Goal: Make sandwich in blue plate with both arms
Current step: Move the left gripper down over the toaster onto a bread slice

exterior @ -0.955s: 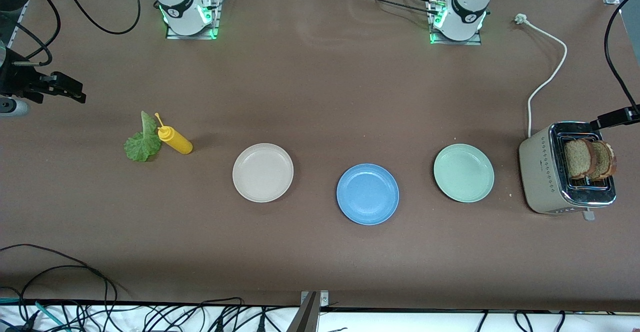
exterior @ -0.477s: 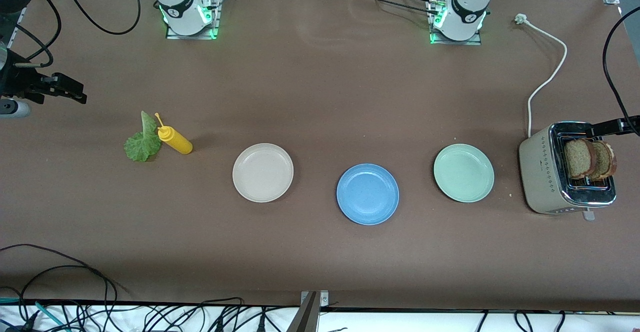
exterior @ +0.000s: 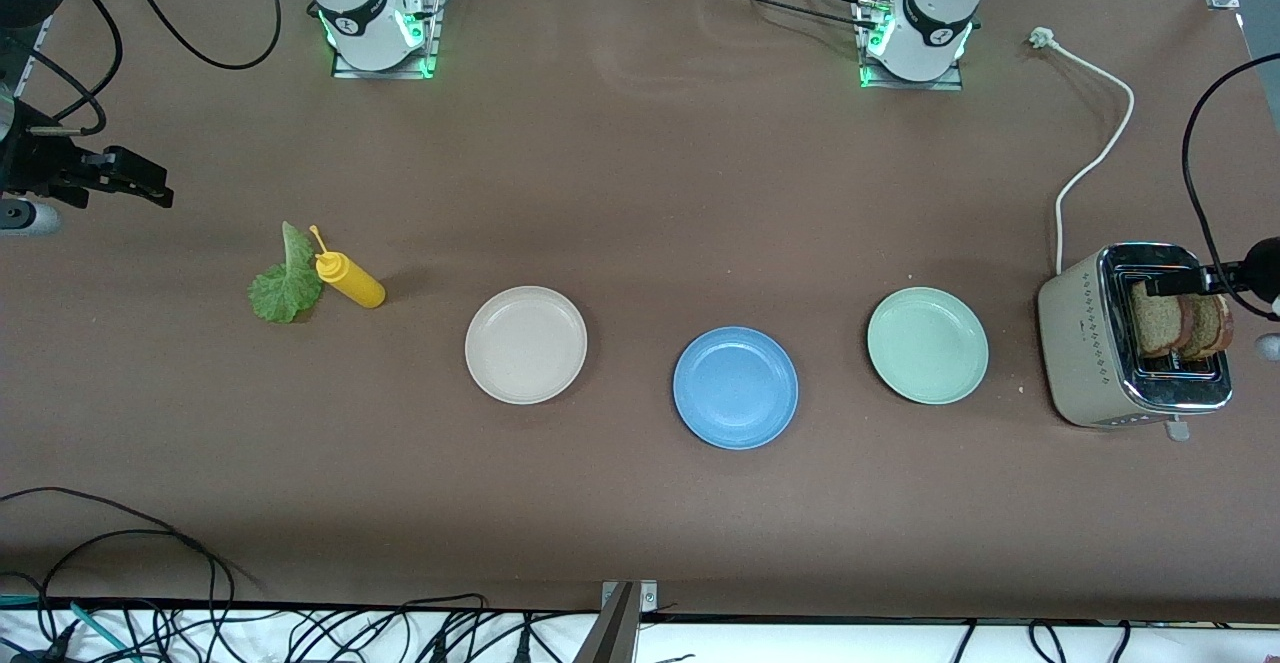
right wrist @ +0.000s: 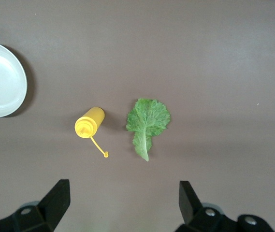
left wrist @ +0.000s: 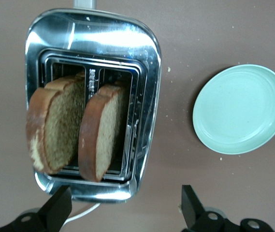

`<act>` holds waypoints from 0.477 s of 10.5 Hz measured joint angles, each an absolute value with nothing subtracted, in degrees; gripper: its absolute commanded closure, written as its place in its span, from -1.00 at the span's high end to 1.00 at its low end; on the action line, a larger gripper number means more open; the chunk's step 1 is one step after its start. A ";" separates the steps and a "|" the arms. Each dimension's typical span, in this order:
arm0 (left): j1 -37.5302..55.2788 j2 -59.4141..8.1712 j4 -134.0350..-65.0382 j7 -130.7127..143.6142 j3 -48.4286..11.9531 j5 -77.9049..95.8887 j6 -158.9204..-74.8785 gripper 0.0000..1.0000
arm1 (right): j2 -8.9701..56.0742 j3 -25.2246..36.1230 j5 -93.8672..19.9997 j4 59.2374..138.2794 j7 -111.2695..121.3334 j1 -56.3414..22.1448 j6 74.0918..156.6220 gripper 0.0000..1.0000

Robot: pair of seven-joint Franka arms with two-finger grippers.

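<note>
I should next grab the bread slice nearer the mint-green plate by its crusted edge with my left gripper, to start the sandwich on the blue plate.
Two brown bread slices [exterior: 1180,320] stand upright in the slots of a silver toaster [exterior: 1085,343] at the left arm's end of the table. The left wrist view shows one slice [left wrist: 57,123] beside the other [left wrist: 103,130]. My left gripper [exterior: 1175,286] hangs open over them [left wrist: 125,212]. The light-blue plate [exterior: 735,388] sits bare in the middle. A green lettuce leaf [exterior: 283,283] lies at the right arm's end, also in the right wrist view [right wrist: 148,121]. My right gripper [exterior: 140,183] hovers open above the table near it [right wrist: 123,203], holding nothing.
A yellow squeeze bottle [exterior: 350,281] lies near the lettuce. A beige plate [exterior: 525,344] and a mint-green plate [exterior: 927,345] flank the blue one. The toaster's white cord [exterior: 1095,143] runs toward the left arm's base. Cables hang along the table's front edge.
My left gripper has come down lower over the bread in the toaster. The right gripper has barely shifted.
</note>
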State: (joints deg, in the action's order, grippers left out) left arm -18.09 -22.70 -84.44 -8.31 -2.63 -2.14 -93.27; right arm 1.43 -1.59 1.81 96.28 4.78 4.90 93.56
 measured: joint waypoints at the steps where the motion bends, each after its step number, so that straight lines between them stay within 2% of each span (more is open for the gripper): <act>1: -18.14 -23.83 -84.43 -8.74 -2.60 -2.17 -93.98 1.00 | 1.45 -1.58 1.81 96.28 4.78 4.90 93.56 1.00; 5: -18.58 -26.50 -84.42 -9.67 -2.51 -2.17 -95.26 1.00 | 1.77 -1.39 1.81 96.28 4.78 4.90 93.56 1.00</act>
